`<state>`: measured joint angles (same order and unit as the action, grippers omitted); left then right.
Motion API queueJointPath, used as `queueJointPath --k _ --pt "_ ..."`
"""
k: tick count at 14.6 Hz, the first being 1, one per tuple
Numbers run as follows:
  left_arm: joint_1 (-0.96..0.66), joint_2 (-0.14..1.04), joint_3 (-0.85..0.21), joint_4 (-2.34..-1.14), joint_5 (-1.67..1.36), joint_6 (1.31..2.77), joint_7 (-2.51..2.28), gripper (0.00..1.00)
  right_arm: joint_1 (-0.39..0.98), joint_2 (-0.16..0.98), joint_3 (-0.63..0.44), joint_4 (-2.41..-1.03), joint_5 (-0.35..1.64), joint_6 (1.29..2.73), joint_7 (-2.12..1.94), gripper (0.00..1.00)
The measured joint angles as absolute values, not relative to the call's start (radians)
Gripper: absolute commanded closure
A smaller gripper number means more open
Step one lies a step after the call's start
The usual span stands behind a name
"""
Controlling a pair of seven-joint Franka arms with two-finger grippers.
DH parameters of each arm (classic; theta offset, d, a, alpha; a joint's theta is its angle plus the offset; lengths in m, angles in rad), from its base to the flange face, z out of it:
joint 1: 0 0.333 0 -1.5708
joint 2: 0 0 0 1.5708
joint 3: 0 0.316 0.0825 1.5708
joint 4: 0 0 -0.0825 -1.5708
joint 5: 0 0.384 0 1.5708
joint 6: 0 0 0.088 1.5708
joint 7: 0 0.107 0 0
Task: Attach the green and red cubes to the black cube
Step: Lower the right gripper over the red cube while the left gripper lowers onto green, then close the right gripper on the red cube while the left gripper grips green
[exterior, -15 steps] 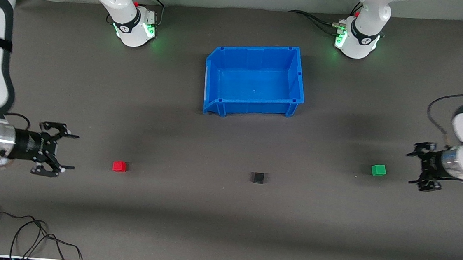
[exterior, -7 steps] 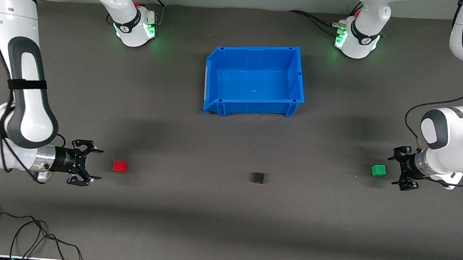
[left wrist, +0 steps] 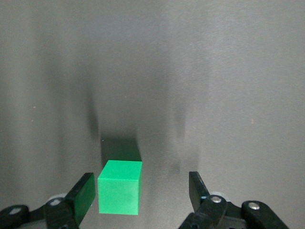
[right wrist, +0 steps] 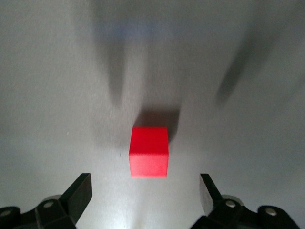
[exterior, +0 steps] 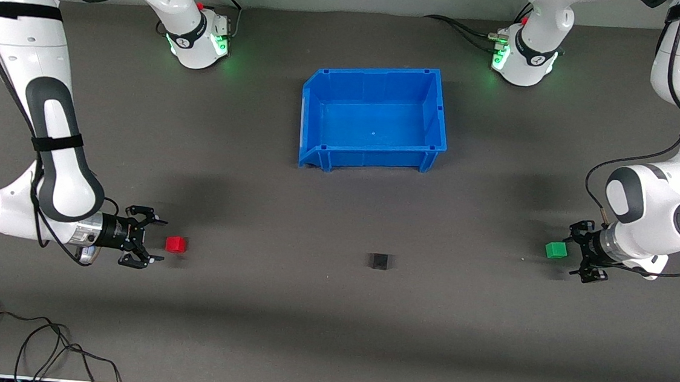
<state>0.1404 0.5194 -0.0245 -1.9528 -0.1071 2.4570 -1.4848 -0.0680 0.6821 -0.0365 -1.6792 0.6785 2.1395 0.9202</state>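
Note:
My right gripper is to grab the red cube (exterior: 175, 244) by its opposite sides next. One side of the red cube then stays free to attach to the black cube (exterior: 379, 261).
The red cube (exterior: 175, 244) sits on the grey mat toward the right arm's end. The black cube (exterior: 379, 261) sits mid-table, alone. The green cube (exterior: 555, 250) sits toward the left arm's end. My right gripper (exterior: 159, 241) is open, low over the mat, its fingertips just short of the red cube (right wrist: 149, 158), which is centred ahead of my right gripper (right wrist: 145, 190). My left gripper (exterior: 575, 257) is open beside the green cube. In the left wrist view the green cube (left wrist: 120, 193) lies between the fingers of my left gripper (left wrist: 142, 191), close to one finger (left wrist: 85, 193).
An empty blue bin (exterior: 313, 113) stands on the mat farther from the front camera than the cubes. Loose black cables (exterior: 30, 343) lie at the table's front corner, at the right arm's end. Both arm bases stand along the back edge.
Both arms have swung inward and down. My right gripper has closed in on the red cube, my left gripper on the green cube. No cube has moved.

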Motion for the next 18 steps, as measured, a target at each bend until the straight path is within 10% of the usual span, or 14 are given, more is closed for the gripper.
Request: queueJointPath --k 13,18 --pt "0.121 0.532 -0.02 -1.954 -0.101 2.443 -1.494 0.17 -0.073 0.732 -0.037 -1.679 0.762 2.164 0.861 0.0" --pt "0.121 0.549 -0.02 -1.954 -0.096 2.453 -1.492 0.65 -0.071 0.738 -0.035 -1.676 0.764 2.168 0.86 0.25"
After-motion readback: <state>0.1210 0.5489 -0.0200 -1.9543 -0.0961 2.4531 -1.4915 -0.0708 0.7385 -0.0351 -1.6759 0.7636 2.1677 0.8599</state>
